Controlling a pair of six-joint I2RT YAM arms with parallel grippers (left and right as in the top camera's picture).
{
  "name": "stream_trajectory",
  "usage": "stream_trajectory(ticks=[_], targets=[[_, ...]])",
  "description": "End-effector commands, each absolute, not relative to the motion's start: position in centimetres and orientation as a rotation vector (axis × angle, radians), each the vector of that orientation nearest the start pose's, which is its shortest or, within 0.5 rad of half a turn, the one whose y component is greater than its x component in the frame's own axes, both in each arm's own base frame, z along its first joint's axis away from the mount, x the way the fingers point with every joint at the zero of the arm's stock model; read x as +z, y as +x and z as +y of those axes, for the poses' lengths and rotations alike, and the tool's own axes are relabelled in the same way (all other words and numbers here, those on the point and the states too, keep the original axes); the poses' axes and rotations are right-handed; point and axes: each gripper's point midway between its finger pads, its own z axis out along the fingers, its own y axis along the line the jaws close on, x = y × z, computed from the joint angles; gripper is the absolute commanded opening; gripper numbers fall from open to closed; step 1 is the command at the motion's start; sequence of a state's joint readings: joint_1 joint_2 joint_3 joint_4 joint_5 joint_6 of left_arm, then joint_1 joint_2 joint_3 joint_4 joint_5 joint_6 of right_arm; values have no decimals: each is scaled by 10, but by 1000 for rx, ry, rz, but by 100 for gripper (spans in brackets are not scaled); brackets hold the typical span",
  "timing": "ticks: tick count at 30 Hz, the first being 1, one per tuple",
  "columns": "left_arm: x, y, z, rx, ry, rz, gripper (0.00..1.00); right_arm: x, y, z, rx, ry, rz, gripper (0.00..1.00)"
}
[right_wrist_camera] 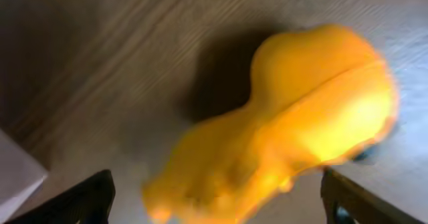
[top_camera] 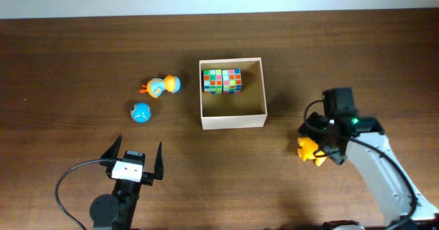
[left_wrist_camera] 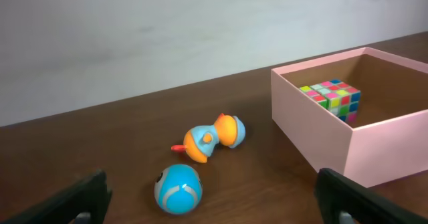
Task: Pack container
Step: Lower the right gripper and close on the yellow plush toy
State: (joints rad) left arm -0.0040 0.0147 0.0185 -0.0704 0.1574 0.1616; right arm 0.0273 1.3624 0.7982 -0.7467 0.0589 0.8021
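Observation:
The right gripper grabs the orange plush toy by its narrower body [right_wrist_camera: 224,165] next. That leaves its round head free to enter the container.
The container [top_camera: 233,122] is a shallow cream-walled box at the table's middle, with two multicoloured puzzle cubes [top_camera: 222,80] lying inside it at the back. My right gripper [top_camera: 319,144] is open to the right of the box. Its fingers straddle a yellow toy [top_camera: 309,151] that lies on the table. In the right wrist view the toy [right_wrist_camera: 294,117] fills the space between the spread fingers [right_wrist_camera: 217,197]. My left gripper [top_camera: 134,163] is open and empty at the front left. A blue ball [top_camera: 140,112] and an orange-and-blue duck toy [top_camera: 163,86] lie beyond it.
In the left wrist view the blue ball [left_wrist_camera: 178,188] is just ahead of the open fingers [left_wrist_camera: 214,200]. The duck toy [left_wrist_camera: 214,136] is behind it, and the container [left_wrist_camera: 321,140] with the cubes [left_wrist_camera: 332,98] is to the right. A container corner [right_wrist_camera: 17,177] shows in the right wrist view.

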Motion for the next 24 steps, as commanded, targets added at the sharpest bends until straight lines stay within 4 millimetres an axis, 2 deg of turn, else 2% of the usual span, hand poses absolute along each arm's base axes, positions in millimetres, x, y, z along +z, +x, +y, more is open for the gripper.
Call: stream_trajectory(ticks=[1, 4, 5, 6, 7, 14, 19, 20, 24], targets=[[161, 244, -26, 9, 258, 1614, 99, 37, 262, 0, 116, 1173, 2639, 92], [161, 244, -26, 9, 258, 1614, 99, 36, 265, -1, 116, 1166, 2623, 93], [161, 244, -26, 9, 258, 1614, 99, 36, 266, -2, 109, 1164, 2617, 87], [161, 244, -26, 9, 258, 1614, 99, 36, 266, -3, 99, 1163, 2613, 74], [161, 244, -26, 9, 258, 1614, 99, 36, 266, -4, 97, 1154, 2615, 67], [161, 244, -26, 9, 258, 1614, 99, 37, 267, -7, 69, 1150, 2606, 54], [161, 244, -26, 9, 258, 1614, 99, 38, 270, -11, 52, 1145, 2585, 36], [161, 244, -26, 9, 258, 1614, 99, 38, 271, -11, 49, 1144, 2579, 31], [161, 244, -26, 9, 258, 1614, 99, 40, 276, -14, 37, 1111, 2568, 21]])
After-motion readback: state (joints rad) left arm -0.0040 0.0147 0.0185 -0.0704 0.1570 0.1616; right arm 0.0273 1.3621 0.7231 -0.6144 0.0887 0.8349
